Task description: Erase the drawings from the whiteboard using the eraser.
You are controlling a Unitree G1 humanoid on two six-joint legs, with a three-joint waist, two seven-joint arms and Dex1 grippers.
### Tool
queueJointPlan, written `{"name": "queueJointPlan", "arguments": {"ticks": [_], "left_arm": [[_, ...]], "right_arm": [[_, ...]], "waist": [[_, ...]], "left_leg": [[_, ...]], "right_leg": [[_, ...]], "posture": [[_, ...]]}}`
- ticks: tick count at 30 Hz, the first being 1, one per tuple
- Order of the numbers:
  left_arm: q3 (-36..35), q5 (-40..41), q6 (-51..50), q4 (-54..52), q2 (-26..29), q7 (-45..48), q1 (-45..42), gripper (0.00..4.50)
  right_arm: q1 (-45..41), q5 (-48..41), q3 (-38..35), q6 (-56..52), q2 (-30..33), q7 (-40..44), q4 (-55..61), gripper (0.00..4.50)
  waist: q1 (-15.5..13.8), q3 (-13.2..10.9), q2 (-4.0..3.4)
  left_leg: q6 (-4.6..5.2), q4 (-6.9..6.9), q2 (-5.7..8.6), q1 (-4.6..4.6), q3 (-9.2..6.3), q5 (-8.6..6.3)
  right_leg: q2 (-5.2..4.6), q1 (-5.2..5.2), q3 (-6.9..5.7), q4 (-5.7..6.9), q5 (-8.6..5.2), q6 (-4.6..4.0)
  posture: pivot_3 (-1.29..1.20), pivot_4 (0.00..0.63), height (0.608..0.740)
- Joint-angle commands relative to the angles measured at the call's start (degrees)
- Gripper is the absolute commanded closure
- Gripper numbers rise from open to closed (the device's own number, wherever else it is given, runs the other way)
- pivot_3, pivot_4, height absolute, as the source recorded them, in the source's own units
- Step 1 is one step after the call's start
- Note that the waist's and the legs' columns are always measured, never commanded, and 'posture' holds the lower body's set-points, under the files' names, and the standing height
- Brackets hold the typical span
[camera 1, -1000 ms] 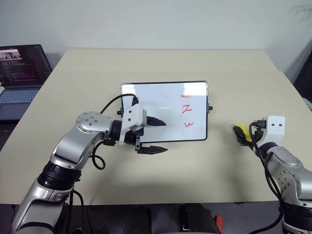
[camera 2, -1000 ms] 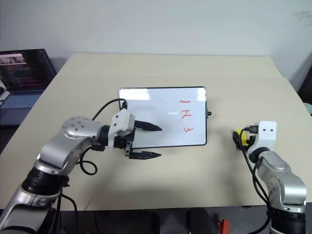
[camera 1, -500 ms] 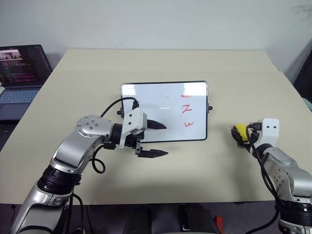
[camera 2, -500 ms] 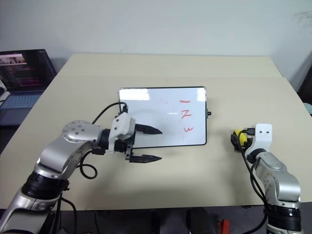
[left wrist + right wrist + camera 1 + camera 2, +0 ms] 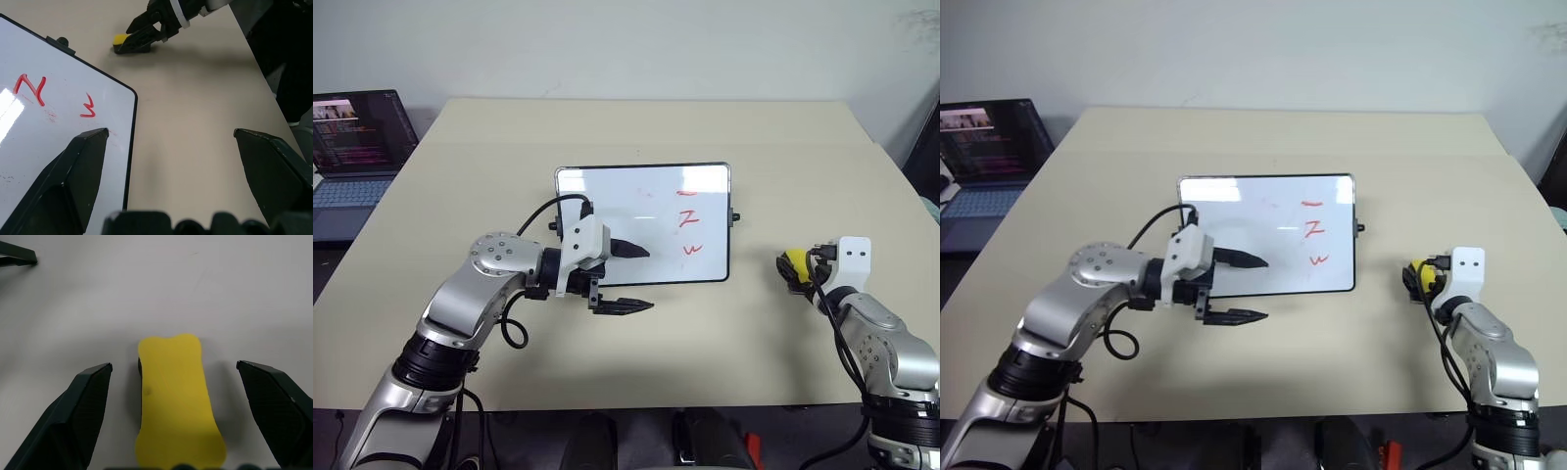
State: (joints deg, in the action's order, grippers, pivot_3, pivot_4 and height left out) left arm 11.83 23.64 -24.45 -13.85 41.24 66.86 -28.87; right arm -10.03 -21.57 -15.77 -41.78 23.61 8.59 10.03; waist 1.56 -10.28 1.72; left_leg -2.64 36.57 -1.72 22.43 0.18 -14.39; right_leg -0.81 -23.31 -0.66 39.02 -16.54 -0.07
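Note:
The yellow eraser (image 5: 792,260) (image 5: 171,396) has my right gripper's fingers reaching down on both sides of it, so my right gripper should close on it now.
The whiteboard (image 5: 607,201) lies flat in the middle of the table. The drawings (image 5: 688,221), red marks in a column, sit near its right edge. Right of the board lies the yellow eraser (image 5: 792,260), also seen in the right wrist view as the eraser (image 5: 171,396). My right gripper (image 5: 172,366) stands open around it, one finger on each side with a gap to the block. My left gripper (image 5: 648,279) is open at the board's near edge. Its upper finger hangs over the white surface and its lower finger over the table.
An open laptop (image 5: 357,147) stands at the far left, beside the beige table (image 5: 636,127). Bare tabletop lies between the board and the eraser, and in front of the board.

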Motion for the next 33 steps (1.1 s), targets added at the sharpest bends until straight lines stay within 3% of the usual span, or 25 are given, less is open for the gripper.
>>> {"name": "queueJointPlan", "arguments": {"ticks": [1, 4, 12, 20, 26, 33], "left_arm": [[-1.8, 0.3, 0.7, -2.0, 0.0, -0.3, 0.0, 0.00], [-1.7, 0.2, 0.8, -1.8, 0.0, -0.3, 0.0, 0.00], [-1.8, 0.2, 0.5, -2.1, 0.0, -0.7, 0.5, 0.00], [-4.3, 2.4, -3.9, -3.2, -1.1, -5.4, 2.6, 0.00], [-8.5, 3.3, -10.9, -5.4, -3.9, -15.4, 2.9, 0.00], [-11.1, 5.2, -15.8, -6.8, -4.7, -20.0, 1.1, 0.00]], "right_arm": [[-0.7, 0.2, -1.2, 1.4, 0.1, 0.4, 0.8, 0.04], [-0.7, 0.5, -1.5, 1.6, 0.2, 0.3, 0.4, 0.62], [-0.9, 0.9, -1.4, 1.4, 0.2, 0.0, 0.5, 3.24], [-1.1, 1.9, -0.3, 1.8, 0.0, 0.4, 1.3, 3.25], [-0.1, 2.4, 1.7, 4.5, 1.0, 3.6, 8.6, 3.25], [-6.9, 9.4, 10.7, 5.5, 3.1, 2.8, 16.5, 3.25]], "waist": [[0.0, 0.0, 0.00], [0.0, 0.0, 0.00], [0.0, 0.0, 0.00], [0.0, 0.0, -0.01], [0.1, 0.0, -0.02], [0.3, 0.0, -0.01]], "left_leg": [[0.00, 0.03, 0.00, 0.01, -0.01, 0.00], [0.02, 0.09, 0.00, 0.02, -0.02, -0.01], [0.14, 0.27, 0.00, 0.06, -0.02, -0.08], [0.17, 0.32, -0.02, 0.08, -0.03, -0.10], [0.17, 0.35, -0.04, 0.08, -0.05, -0.10], [0.17, 0.40, -0.03, 0.08, -0.04, -0.10]], "right_leg": [[0.00, 0.00, -0.01, 0.01, 0.00, 0.00], [0.00, 0.00, -0.01, 0.06, 0.01, 0.00], [0.00, 0.02, -0.01, 0.08, 0.04, 0.04], [-0.01, 0.02, 0.00, 0.09, 0.05, 0.05], [-0.03, 0.02, -0.01, 0.11, 0.06, 0.08], [-0.06, 0.03, 0.01, 0.11, 0.12, 0.17]], "posture": [[0.00, 0.150, 0.740], [0.00, 0.150, 0.740], [0.00, 0.150, 0.740], [0.00, 0.150, 0.740], [0.00, 0.150, 0.740], [0.00, 0.150, 0.740]]}}
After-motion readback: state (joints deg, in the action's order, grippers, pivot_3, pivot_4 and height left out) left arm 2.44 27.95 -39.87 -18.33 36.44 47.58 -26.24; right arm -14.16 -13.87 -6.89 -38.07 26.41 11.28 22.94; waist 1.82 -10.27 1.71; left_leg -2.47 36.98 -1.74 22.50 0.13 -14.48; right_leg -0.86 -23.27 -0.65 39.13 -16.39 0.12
